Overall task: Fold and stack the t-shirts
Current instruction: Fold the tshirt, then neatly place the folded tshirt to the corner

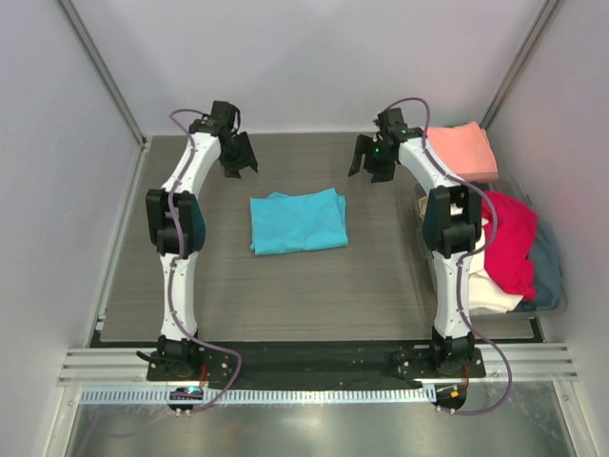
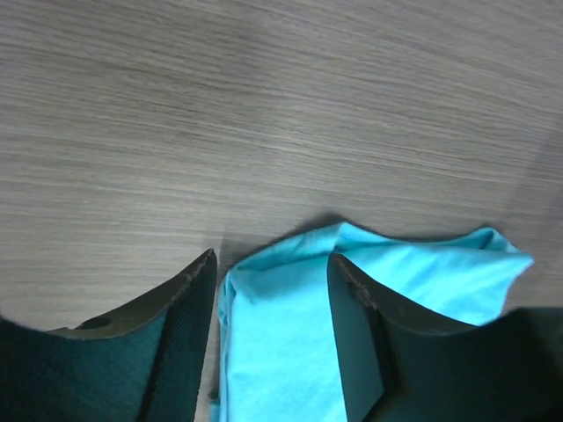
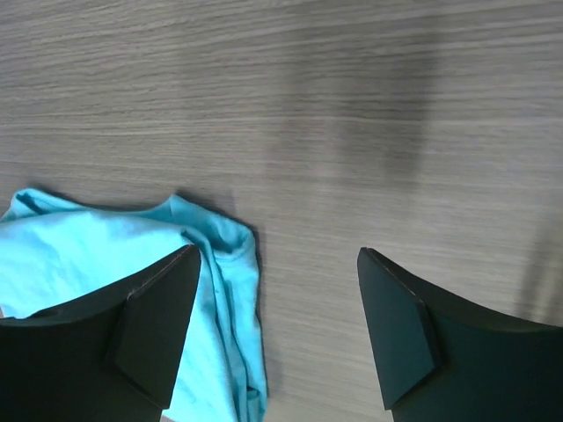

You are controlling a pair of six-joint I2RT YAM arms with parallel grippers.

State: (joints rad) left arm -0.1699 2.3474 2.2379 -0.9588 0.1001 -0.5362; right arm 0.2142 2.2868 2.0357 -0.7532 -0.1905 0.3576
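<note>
The folded turquoise t-shirt should go to the salmon-pink t-shirt to be stacked there, so the right gripper needs to grab its side edge nearest that t-shirt next.
A turquoise t-shirt (image 1: 297,222) lies folded into a rough rectangle in the middle of the table. My left gripper (image 1: 237,160) hangs open and empty above the table beyond the shirt's far left corner. In the left wrist view the shirt (image 2: 290,334) shows between and below the open gripper (image 2: 271,264). My right gripper (image 1: 370,158) is open and empty beyond the shirt's far right corner. In the right wrist view the shirt's edge (image 3: 220,290) lies by the left finger of the open gripper (image 3: 280,259). A folded salmon-pink t-shirt (image 1: 463,150) lies at the back right.
A heap at the right edge holds a red shirt (image 1: 509,243), a cream one (image 1: 485,295) and a grey-blue one (image 1: 547,267). The wood-grain table (image 1: 209,286) is walled on three sides. A metal rail (image 1: 314,367) runs along the near edge by the arm bases.
</note>
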